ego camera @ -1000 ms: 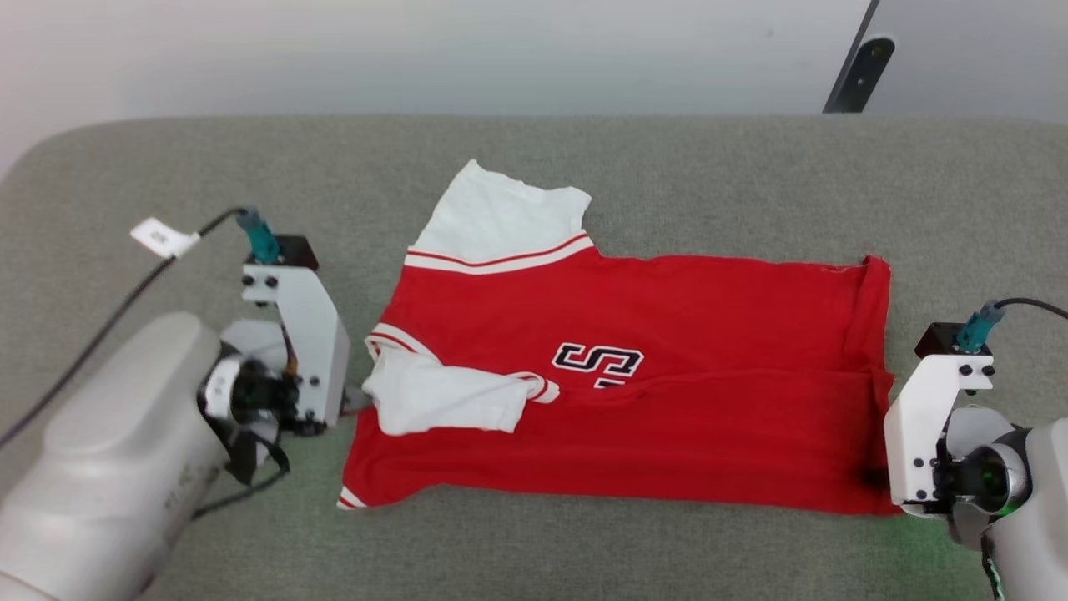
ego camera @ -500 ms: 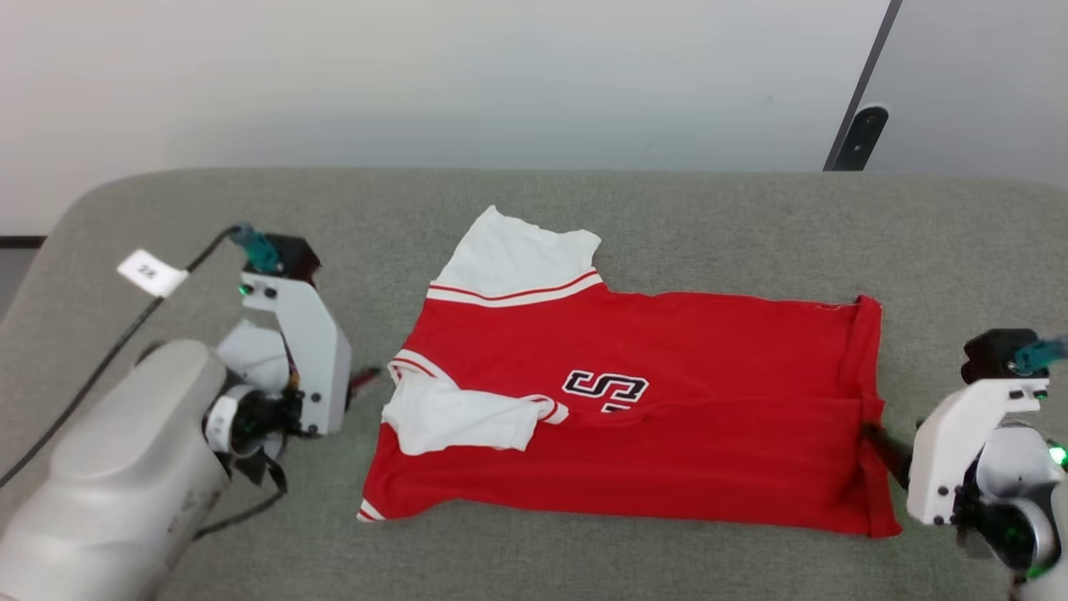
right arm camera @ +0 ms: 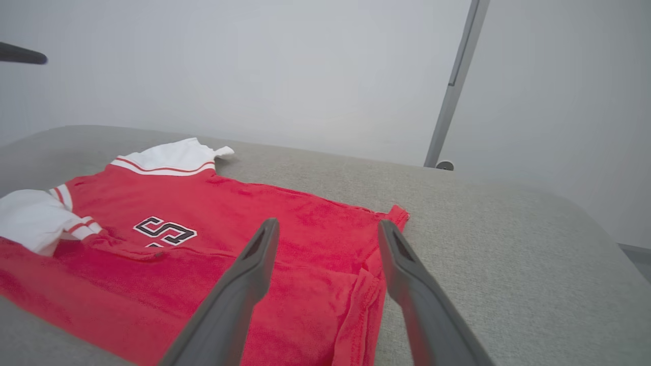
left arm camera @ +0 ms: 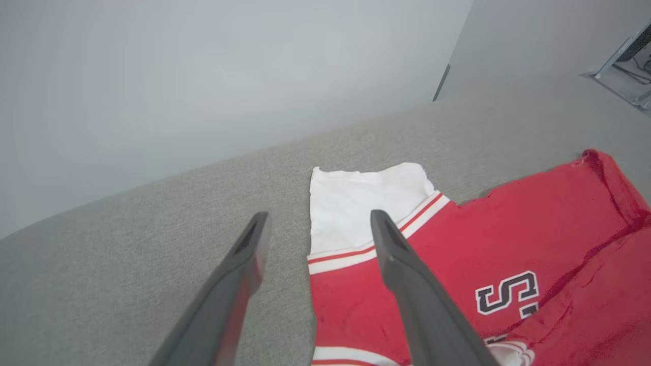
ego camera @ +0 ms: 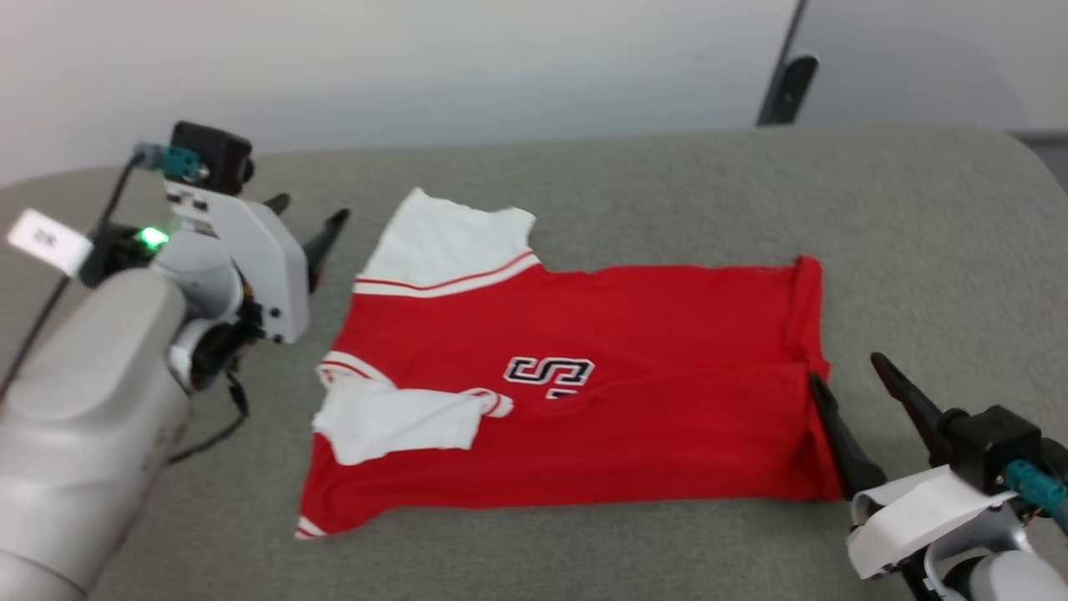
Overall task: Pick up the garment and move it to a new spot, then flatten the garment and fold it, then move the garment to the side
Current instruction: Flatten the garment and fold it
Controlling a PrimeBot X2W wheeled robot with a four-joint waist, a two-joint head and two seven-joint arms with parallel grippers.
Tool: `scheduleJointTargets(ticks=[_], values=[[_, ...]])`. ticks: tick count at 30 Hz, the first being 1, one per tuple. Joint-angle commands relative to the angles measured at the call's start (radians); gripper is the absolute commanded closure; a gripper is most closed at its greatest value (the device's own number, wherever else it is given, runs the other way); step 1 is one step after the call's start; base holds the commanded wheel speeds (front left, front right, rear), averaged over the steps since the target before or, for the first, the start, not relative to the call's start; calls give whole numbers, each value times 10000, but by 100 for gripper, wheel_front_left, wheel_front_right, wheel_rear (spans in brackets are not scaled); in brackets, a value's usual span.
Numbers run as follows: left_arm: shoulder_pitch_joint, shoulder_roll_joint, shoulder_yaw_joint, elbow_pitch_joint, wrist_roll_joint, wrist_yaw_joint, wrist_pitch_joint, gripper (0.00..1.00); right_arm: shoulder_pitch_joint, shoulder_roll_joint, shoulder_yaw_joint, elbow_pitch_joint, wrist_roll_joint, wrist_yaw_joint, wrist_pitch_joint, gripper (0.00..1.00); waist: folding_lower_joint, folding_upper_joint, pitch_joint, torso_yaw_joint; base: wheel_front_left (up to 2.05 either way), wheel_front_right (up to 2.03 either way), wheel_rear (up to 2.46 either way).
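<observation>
I should next use my right gripper to grab the garment (ego camera: 634,401) by the far corner of its red hem (ego camera: 808,270). It sticks up in a fold while the garment's red front lies flat.
The garment (ego camera: 634,401), a red jersey with white sleeves and a black letter on its chest, lies flat on the grey padded surface, its near edge folded over along a crease through the letter. One white sleeve (ego camera: 392,421) is folded onto the red front; the other sleeve (ego camera: 450,242) points to the far side. My left gripper (ego camera: 309,210) hovers open just left of the far sleeve, holding nothing. My right gripper (ego camera: 844,370) is open at the hem on the right, one finger beside the cloth's edge. Both wrist views show the garment (left arm camera: 457,254) (right arm camera: 203,213) past open fingers (left arm camera: 254,244) (right arm camera: 264,249).
The grey padded surface (ego camera: 667,192) stretches around the garment, with a rounded corner at the far right. A pale wall rises behind it. A dark pole (ego camera: 788,83) leans at the back right. A white tag (ego camera: 46,240) hangs on my left arm's cable.
My right gripper opened and let go of the hem's near corner, then drew back. My left gripper lifted away from the collar side. The camera shifted too.
</observation>
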Motion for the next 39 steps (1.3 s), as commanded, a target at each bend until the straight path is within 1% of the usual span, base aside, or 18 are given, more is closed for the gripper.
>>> scheduleJointTargets(ticks=[1, 4, 7, 12, 17, 22, 26, 30, 34, 39], values=[[-114, 48, -57, 148, 39, -19, 161, 0, 65, 69, 41, 43, -51, -13, -199, 0, 0, 0, 589, -583, 0, 0, 0], [-647, 167, -148, 571, -226, -185, 1183, 0, -141, 230, 197, 104, -303, -13, -843, 0, 0, 0, 1092, -1011, 0, 0, 0], [-1262, 397, -81, 926, -502, -260, 2187, 0, -360, 435, 290, 154, -477, -13, -1265, 0, 0, 0, 1611, -1427, 0, 0, 0], [-2330, 744, -135, 1157, -640, -338, 3446, 0, -532, 758, 422, 228, -510, -13, -1642, 0, 0, 0, 2477, -2061, 0, 0, 0], [-3309, 1040, -210, 1341, -545, -350, 4479, 0, -705, 1061, 516, 349, -541, -13, -1853, 0, 0, 0, 3186, -2564, 0, 0, 0], [-3981, 978, -250, 1604, -641, -157, 5393, 0, -741, 1272, 504, 576, -534, -13, -1919, 0, 0, 0, 3575, -2847, 0, 0, 0], [-4278, 853, -475, 1686, -476, -89, 5908, 0, -852, 1412, 551, 717, -602, -13, -1940, 0, 0, 0, 3724, -2926, 0, 0, 0], [-4425, 862, -743, 1810, -252, 0, 6312, 0, -921, 1524, 671, 818, -490, -13, -1956, 0, 0, 0, 3833, -3006, 0, 0, 0], [-4407, 1069, -1140, 1915, 127, -90, 6536, 0, -1064, 1607, 715, 780, -417, -13, -1958, 0, 0, 0, 3956, -3068, 0, 0, 0], [-4287, 1314, -1621, 2198, 654, 1, 6698, 0, -1095, 1628, 708, 726, -353, -13, -1961, 0, 0, 0, 4041, -3124, 0, 0, 0]])
